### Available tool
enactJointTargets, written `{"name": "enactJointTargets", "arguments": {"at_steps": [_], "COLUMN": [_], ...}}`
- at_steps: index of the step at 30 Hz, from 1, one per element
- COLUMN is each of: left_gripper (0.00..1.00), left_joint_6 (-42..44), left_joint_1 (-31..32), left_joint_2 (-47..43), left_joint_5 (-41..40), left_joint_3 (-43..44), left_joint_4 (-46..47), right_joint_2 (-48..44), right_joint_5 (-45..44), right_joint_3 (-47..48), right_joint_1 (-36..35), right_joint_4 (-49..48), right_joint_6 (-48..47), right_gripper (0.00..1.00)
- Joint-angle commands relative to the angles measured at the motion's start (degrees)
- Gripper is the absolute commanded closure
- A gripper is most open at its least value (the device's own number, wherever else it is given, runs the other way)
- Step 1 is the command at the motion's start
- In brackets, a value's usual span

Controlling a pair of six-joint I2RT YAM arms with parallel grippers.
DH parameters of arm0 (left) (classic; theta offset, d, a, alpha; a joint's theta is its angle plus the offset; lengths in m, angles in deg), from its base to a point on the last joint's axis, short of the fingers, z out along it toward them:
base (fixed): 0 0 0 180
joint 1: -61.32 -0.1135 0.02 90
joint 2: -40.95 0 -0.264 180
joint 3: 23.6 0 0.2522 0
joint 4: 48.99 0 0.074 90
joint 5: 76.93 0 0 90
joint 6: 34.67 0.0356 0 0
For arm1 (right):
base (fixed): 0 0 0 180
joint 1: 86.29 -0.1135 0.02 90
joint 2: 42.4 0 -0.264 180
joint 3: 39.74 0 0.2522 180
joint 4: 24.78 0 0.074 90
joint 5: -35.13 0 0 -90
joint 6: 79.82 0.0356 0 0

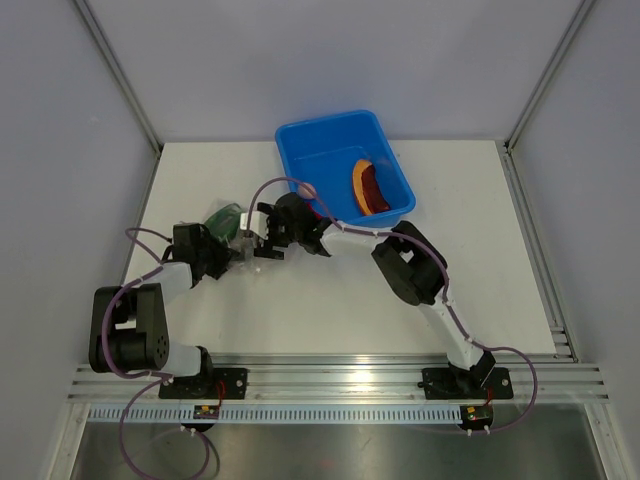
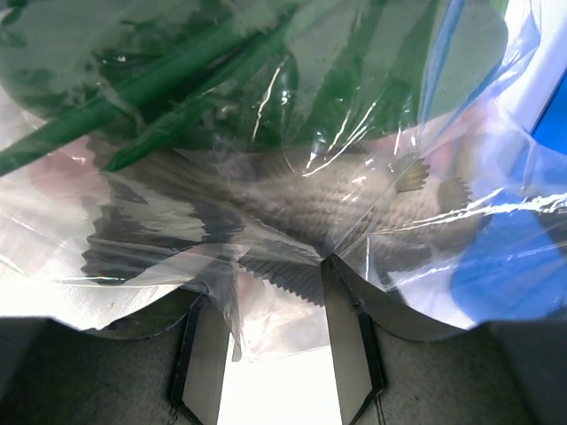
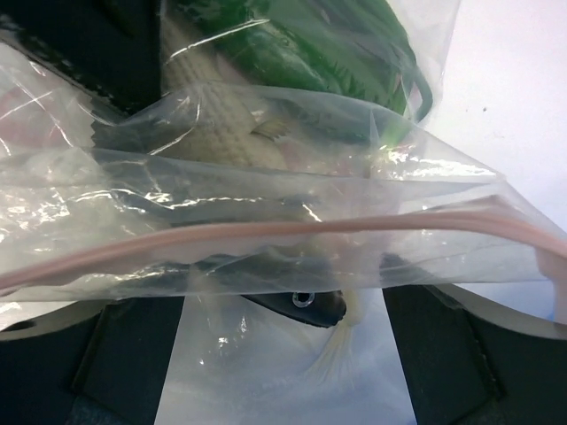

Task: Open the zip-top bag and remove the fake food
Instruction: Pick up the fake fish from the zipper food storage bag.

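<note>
My right gripper grabs the grey fish by its dark head (image 3: 304,304) at the bag's opening next, to pull the fish out headfirst.
The clear zip-top bag (image 1: 226,222) lies left of the middle of the table, between my two grippers. Green onion (image 2: 177,71) and the grey fish (image 2: 292,199) show through its film. My left gripper (image 2: 266,288) is partly open, and a loose fold of the bag hangs between its fingers (image 2: 347,336). My right gripper (image 3: 283,354) is wide open at the bag's mouth. The pink zip strip (image 3: 266,232) runs across just past its fingers (image 3: 133,363). The fish's dark head (image 3: 306,305) lies between them under the film. A hot dog lies in the blue tub.
The blue tub (image 1: 330,140) stands at the back, right of the bag, close behind my right arm's wrist. Metal frame posts rise at the table's back corners. A rail (image 1: 340,380) runs along the near edge.
</note>
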Motion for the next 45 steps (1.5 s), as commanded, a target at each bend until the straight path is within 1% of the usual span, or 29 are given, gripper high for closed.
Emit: {"name": "enactJointTargets", "arguments": {"at_steps": [1, 6, 9, 10, 13, 14, 16, 17, 18, 20, 23, 27, 28, 31, 35, 40, 45], "left_gripper": [0.54, 0.54, 0.54, 0.54, 0.54, 0.54, 0.53, 0.53, 0.53, 0.52, 0.49, 0.44, 0.41, 0.37, 0.36, 0.35, 0.36], "left_joint_6": [1.8, 1.8, 1.8, 1.8, 1.8, 1.8, 2.0, 2.0, 2.3, 2.7, 2.4, 2.1, 2.1, 2.0, 2.0, 2.0, 1.6], "left_joint_1": [0.4, 0.5, 0.5, 0.4, 0.5, 0.4, 0.4, 0.5, 0.4, 0.3, 0.2, -0.3, -0.5, -0.9, -1.4, -2.0, -2.3], "left_joint_2": [0.6, 0.7, 0.7, 0.7, 0.6, 0.5, 0.3, 0.0, 0.0, -0.7, -1.5, -1.4, -1.1, -0.6, 0.5, 1.1, 1.4], "left_joint_5": [-0.1, 0.5, 0.5, 0.5, 0.0, -0.2, -1.0, -1.4, -2.0, -4.1, -5.7, -6.0, -6.2, -6.5, -6.6, -6.6, -7.1], "left_joint_3": [0.9, 1.0, 1.0, 1.0, 1.4, 1.5, 2.1, 2.3, 3.1, 3.8, 3.8, 4.2, 4.4, 4.7, 4.9, 4.9, 4.8], "left_joint_4": [-1.6, -1.6, -1.5, -1.6, -2.4, -2.9, -3.8, -4.9, -5.8, -8.1, -8.7, -9.4, -9.7, -10.1, -10.3, -10.2, -10.2], "right_joint_2": [2.2, 5.7, 5.6, 5.5, 4.4, 3.4, 1.9, 1.0, -0.7, -3.5, -7.2, -11.9, -12.7, -15.1, -17.9, -18.8, -19.2], "right_joint_5": [3.8, 5.2, 5.7, 5.9, 5.7, 5.5, 5.1, 5.1, 4.9, 4.5, 4.8, 4.4, 4.5, 4.0, 1.4, -2.0, -3.6], "right_joint_3": [5.6, 12.4, 12.9, 12.8, 12.2, 11.5, 9.0, 8.0, 5.9, 2.9, -1.4, -6.1, -6.6, -8.1, -9.7, -10.3, -10.4], "right_joint_1": [1.0, 1.0, 1.0, 1.0, 1.0, 1.0, 1.0, 1.0, 1.0, 1.0, 1.0, 0.5, 0.3, -0.7, -2.7, -5.3, -6.1], "right_joint_4": [8.5, 19.6, 21.5, 22.0, 22.6, 22.3, 20.6, 19.9, 18.6, 17.5, 15.6, 12.9, 12.8, 14.0, 13.8, 14.2, 13.7], "right_joint_6": [0.9, -2.0, -2.8, -3.0, -3.3, -3.3, -3.3, -3.3, -3.2, -2.9, -2.1, -0.7, -0.3, 0.6, 1.2, 1.2, 3.9], "right_gripper": [0.03, 0.04, 0.12, 0.18, 0.33, 0.41, 0.46, 0.53, 0.56, 0.6, 0.68, 0.71, 0.71, 0.72, 0.72, 0.72, 0.73]}}
